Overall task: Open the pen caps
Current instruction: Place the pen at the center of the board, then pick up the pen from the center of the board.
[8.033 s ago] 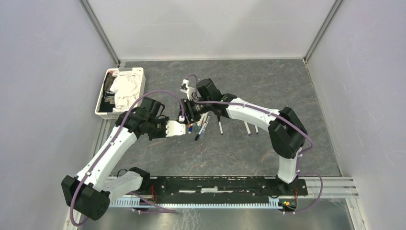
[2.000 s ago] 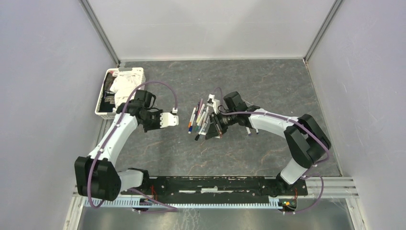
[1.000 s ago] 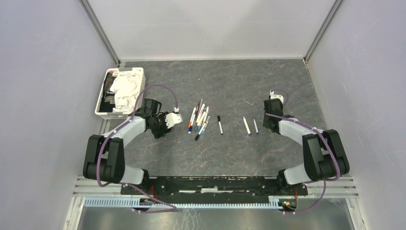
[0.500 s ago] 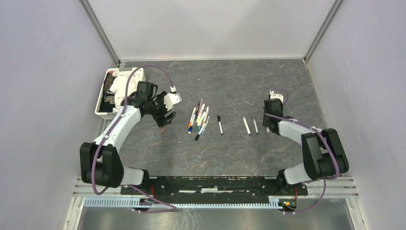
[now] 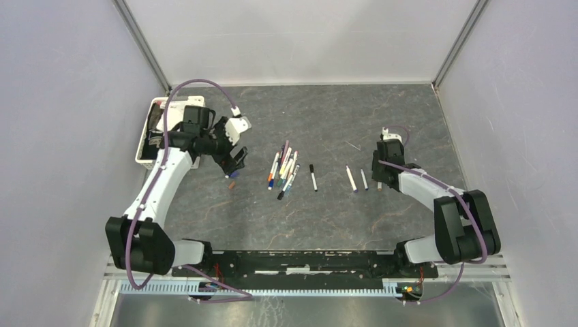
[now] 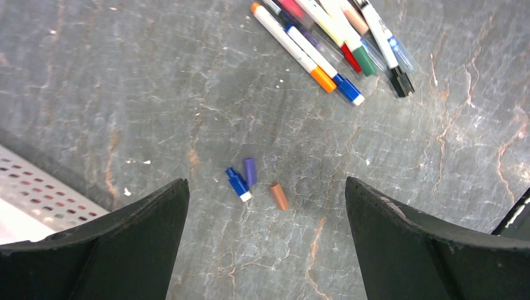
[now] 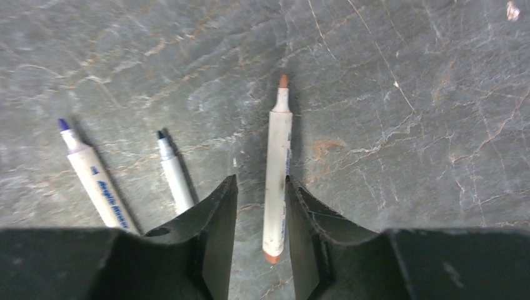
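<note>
My right gripper is about to grab the single black-capped pen by its white body, so the pen's cap stays free for my left gripper to pull open.
Three pen caps lie loose on the dark table: blue, purple and brown, seen from above as a small cluster. My left gripper hangs over them, open wide and holding nothing. Several capped pens lie bunched to the right, with a single black-capped pen beyond. My right gripper is open low at the table. An uncapped brown-tipped pen lies between its fingers, with a gap on its left side.
Two more uncapped pens lie left of the right gripper, one purple-tipped and one dark-tipped. A white tray of cloth stands at the table's left edge behind the left arm.
My left gripper has lifted back toward the tray and opened wide, and the brown cap now lies beside the other two. My right gripper's jaws have parted around the brown-tipped pen.
</note>
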Robot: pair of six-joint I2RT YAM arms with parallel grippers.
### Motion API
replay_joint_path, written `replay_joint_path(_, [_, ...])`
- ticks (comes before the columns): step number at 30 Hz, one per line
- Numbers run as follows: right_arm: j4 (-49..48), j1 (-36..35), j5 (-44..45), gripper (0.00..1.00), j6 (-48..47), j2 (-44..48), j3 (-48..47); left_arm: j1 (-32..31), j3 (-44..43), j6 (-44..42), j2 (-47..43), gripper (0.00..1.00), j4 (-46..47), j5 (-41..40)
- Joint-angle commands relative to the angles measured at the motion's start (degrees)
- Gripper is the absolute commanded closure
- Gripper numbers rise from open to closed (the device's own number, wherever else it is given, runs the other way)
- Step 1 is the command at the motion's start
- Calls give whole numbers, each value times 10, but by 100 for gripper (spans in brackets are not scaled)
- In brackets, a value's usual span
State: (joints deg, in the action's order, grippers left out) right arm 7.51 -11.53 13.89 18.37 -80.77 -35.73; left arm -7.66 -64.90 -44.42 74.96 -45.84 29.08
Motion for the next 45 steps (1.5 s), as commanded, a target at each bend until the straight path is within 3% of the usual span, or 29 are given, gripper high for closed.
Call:
replay_joint_path(1, [38, -22, -4, 58, 9, 34, -64, 17, -56, 66, -25, 0, -15, 1])
replay_joint_path(6, [67, -96, 39, 49, 11, 26, -127, 47, -83, 78, -34, 0, -35, -3])
replay_joint_path(10, [55, -188, 21, 47, 17, -9, -166, 75, -92, 74, -35, 0, -51, 9])
replay_joint_path(13, [40, -242, -26, 48, 15, -67, -192, 109, -93, 80, -35, 0, -61, 31])
replay_joint_path(17, [50, -288, -18, 52, -1, -131, -227, 120, -97, 76, -33, 0, -79, 44])
replay_joint_path(26, [59, -329, -5, 56, -19, -200, -250, 123, -108, 64, -27, 0, -100, 45])
replay_joint_path(31, [57, -333, 2, 65, -22, -213, -238, 123, -105, 56, -23, 0, -109, 46])
replay_joint_path(36, [52, -333, 5, 85, -23, -211, -221, 123, -82, 19, -26, 0, -129, 80])
replay_joint_path(40, [52, -328, -14, 94, -34, -192, -226, 122, -40, -70, -39, 0, -165, 119])
replay_joint_path(45, [77, -311, -120, 99, -58, -156, -265, 120, 19, -192, -70, 0, -193, 164])
